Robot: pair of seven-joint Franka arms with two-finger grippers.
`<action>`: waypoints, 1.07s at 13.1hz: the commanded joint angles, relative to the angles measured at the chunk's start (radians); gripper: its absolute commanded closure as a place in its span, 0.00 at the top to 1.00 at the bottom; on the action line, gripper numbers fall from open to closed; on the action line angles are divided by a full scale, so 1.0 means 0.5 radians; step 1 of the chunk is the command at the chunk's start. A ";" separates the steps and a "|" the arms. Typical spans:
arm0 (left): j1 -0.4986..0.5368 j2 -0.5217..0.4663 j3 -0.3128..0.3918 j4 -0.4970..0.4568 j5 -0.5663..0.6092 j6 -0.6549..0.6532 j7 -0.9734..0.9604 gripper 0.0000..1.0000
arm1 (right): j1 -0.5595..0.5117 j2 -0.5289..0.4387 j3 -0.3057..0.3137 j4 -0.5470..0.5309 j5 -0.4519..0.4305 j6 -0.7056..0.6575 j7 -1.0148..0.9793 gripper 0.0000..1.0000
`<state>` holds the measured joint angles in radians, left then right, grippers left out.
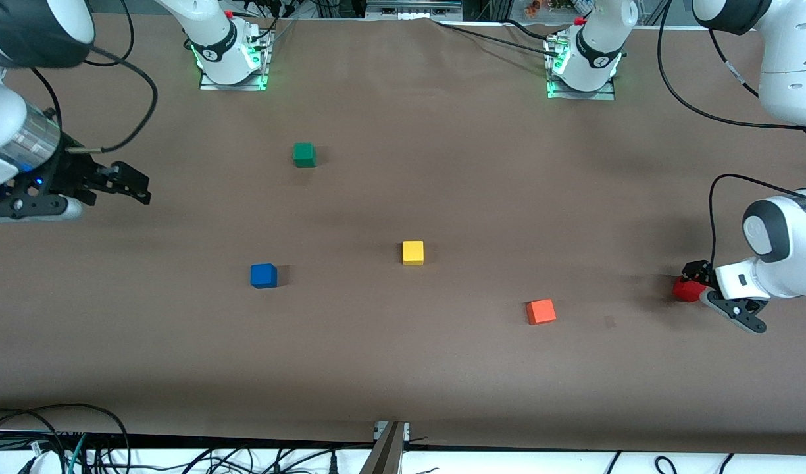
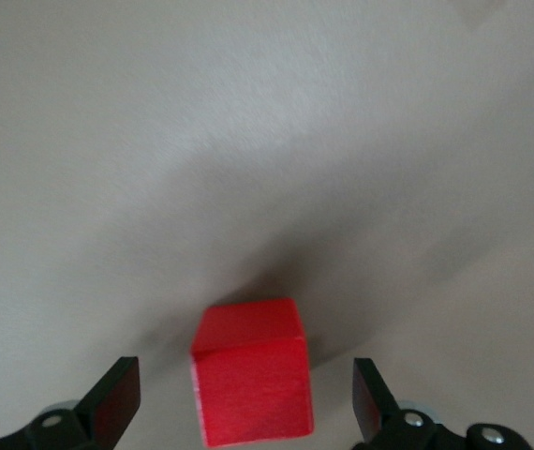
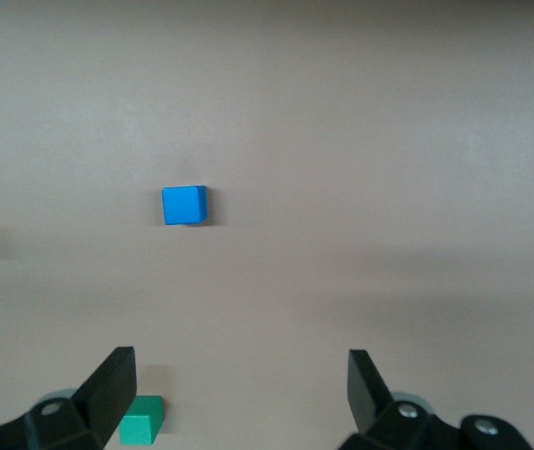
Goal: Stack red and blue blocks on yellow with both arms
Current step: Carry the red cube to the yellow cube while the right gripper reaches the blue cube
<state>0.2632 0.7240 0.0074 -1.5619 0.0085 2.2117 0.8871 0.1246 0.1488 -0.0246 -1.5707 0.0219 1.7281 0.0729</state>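
Note:
I should next grab the red block by its two opposite sides with my left gripper, to stack the red block [image 1: 683,289] on the yellow cube [image 1: 413,253].
The red block [image 1: 683,289] lies on the brown table toward the left arm's end. My left gripper [image 1: 699,291] is down around it. In the left wrist view the block [image 2: 253,384] sits between the open fingers [image 2: 117,398] with a gap on each side. The blue block [image 1: 263,275] lies toward the right arm's end and also shows in the right wrist view [image 3: 184,204]. The yellow cube [image 1: 413,253] lies mid-table between them. My right gripper [image 1: 134,185] is open and empty, up over the table's right-arm end; in its own view [image 3: 239,389] nothing is between the fingers.
A green cube [image 1: 304,155] lies farther from the front camera than the blue block and shows in the right wrist view [image 3: 141,419]. An orange cube [image 1: 541,311] lies between the yellow cube and the red block, nearer to the front camera.

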 commanded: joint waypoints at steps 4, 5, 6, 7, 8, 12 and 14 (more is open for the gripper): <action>0.056 -0.077 -0.024 -0.153 -0.014 0.028 0.030 0.70 | 0.002 0.132 0.006 0.043 0.008 0.026 -0.014 1.00; 0.050 -0.083 -0.024 -0.153 -0.017 0.016 0.009 0.34 | 0.009 0.171 0.006 0.043 0.008 0.032 -0.014 1.00; 0.047 -0.086 -0.024 -0.153 -0.017 0.013 0.008 0.13 | 0.012 0.242 0.006 0.046 0.008 0.032 -0.023 1.00; 0.041 -0.086 -0.024 -0.147 -0.017 0.013 0.005 0.00 | 0.012 0.258 0.006 0.046 0.015 0.032 -0.020 1.00; 0.035 -0.098 -0.030 -0.122 -0.017 0.004 0.008 0.00 | 0.015 0.258 0.003 0.046 0.012 0.035 -0.020 1.00; 0.029 -0.315 -0.333 -0.030 -0.014 -0.302 -0.303 0.00 | 0.012 0.301 0.009 0.043 0.030 0.032 -0.054 1.00; 0.026 -0.337 -0.560 0.055 0.007 -0.428 -0.610 0.00 | 0.030 0.337 0.009 0.043 0.033 0.066 -0.054 1.00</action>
<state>0.2772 0.5841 -0.1921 -1.5572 0.0065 2.0613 0.6985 0.1332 0.2973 -0.0223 -1.5701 0.0226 1.7565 0.0630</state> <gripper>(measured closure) 0.436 0.000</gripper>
